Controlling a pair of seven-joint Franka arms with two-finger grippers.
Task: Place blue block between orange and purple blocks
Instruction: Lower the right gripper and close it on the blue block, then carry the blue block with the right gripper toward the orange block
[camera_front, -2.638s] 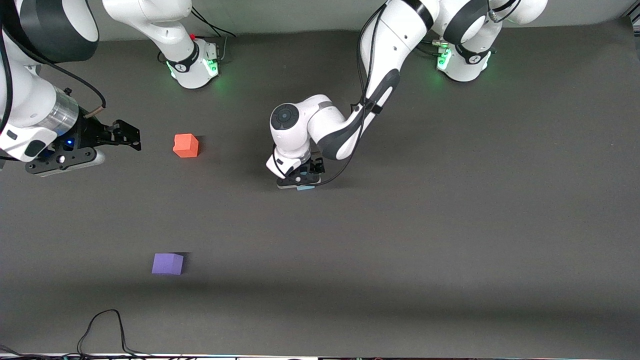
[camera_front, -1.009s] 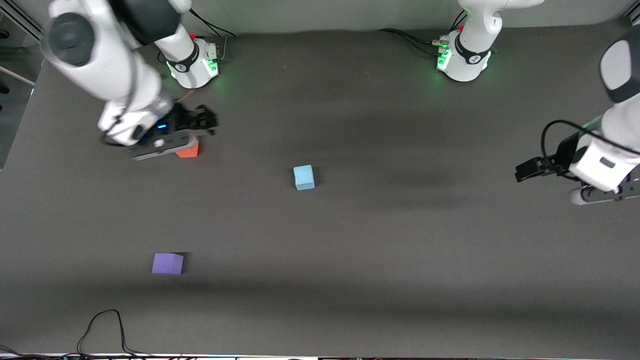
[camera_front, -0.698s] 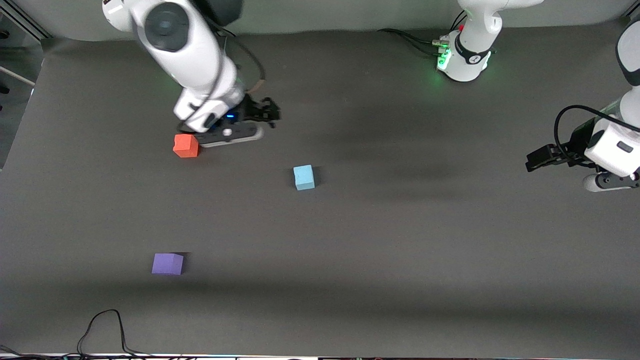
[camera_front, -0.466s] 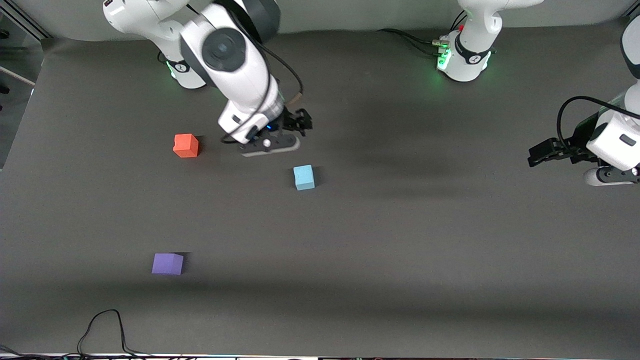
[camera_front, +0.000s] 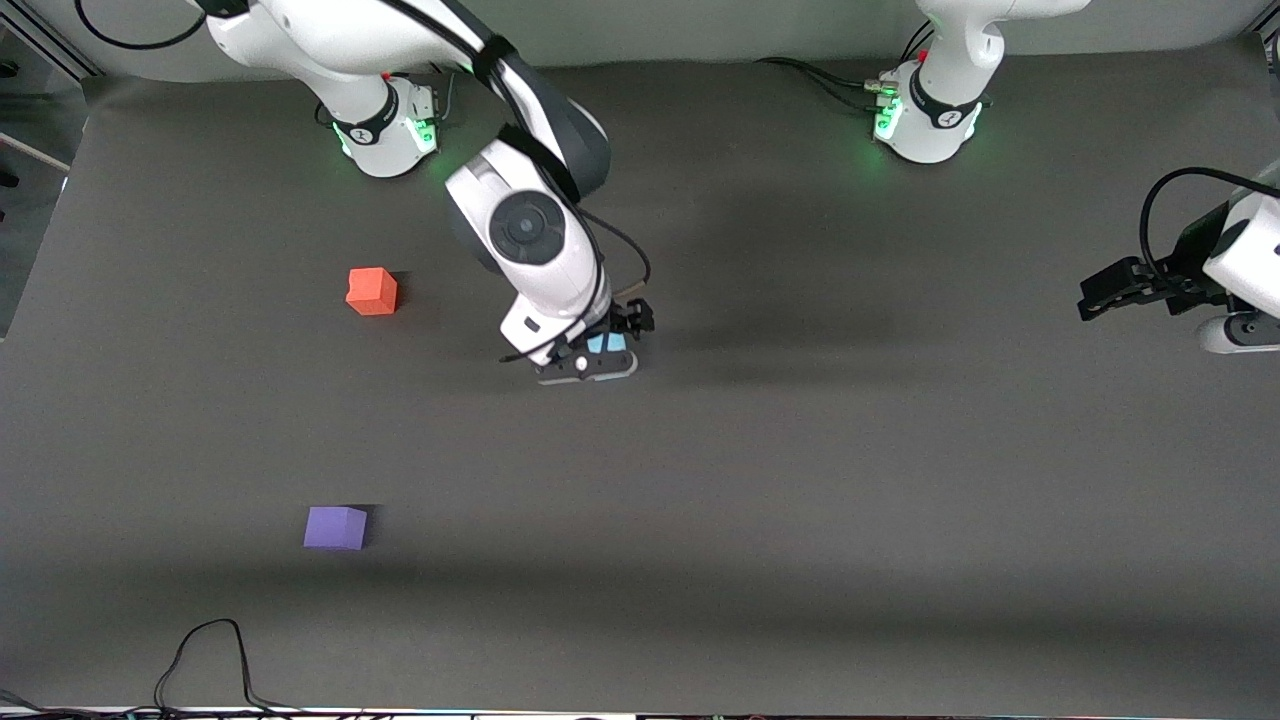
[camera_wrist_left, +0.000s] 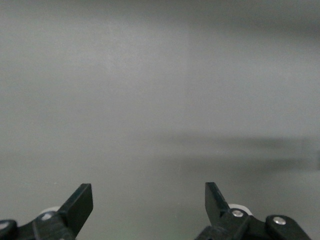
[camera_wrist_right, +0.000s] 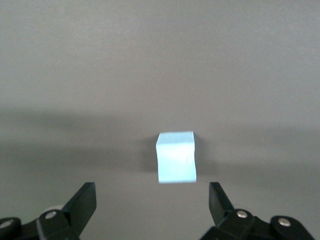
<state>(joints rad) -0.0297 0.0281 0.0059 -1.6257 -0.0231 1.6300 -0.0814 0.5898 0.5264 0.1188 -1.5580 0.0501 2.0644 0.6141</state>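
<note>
I will grab the blue block (camera_front: 607, 343) by its opposite sides next with my right gripper. Then I can set it between the orange and purple blocks.
The light blue block (camera_front: 607, 343) lies mid-table, half covered by my right gripper (camera_front: 614, 336), which hangs open well above it. In the right wrist view the blue block (camera_wrist_right: 175, 157) sits on the mat a little ahead of the open right gripper (camera_wrist_right: 151, 201), touching neither finger. The orange block (camera_front: 372, 291) stands toward the right arm's end. The purple block (camera_front: 335, 527) lies nearer the front camera than the orange one. My left gripper (camera_front: 1095, 298) waits in the air at the left arm's end, and the left gripper (camera_wrist_left: 148, 200) is open with only bare grey surface before it.
Dark grey mat (camera_front: 800, 500) covers the table. The two arm bases (camera_front: 385, 125) (camera_front: 925, 120) stand along its back edge. A black cable (camera_front: 215, 650) loops near the front edge at the right arm's end.
My right arm has swept from over the orange block across to over the blue block and come partway down, still well above it. The left gripper has drifted farther toward its end of the table.
</note>
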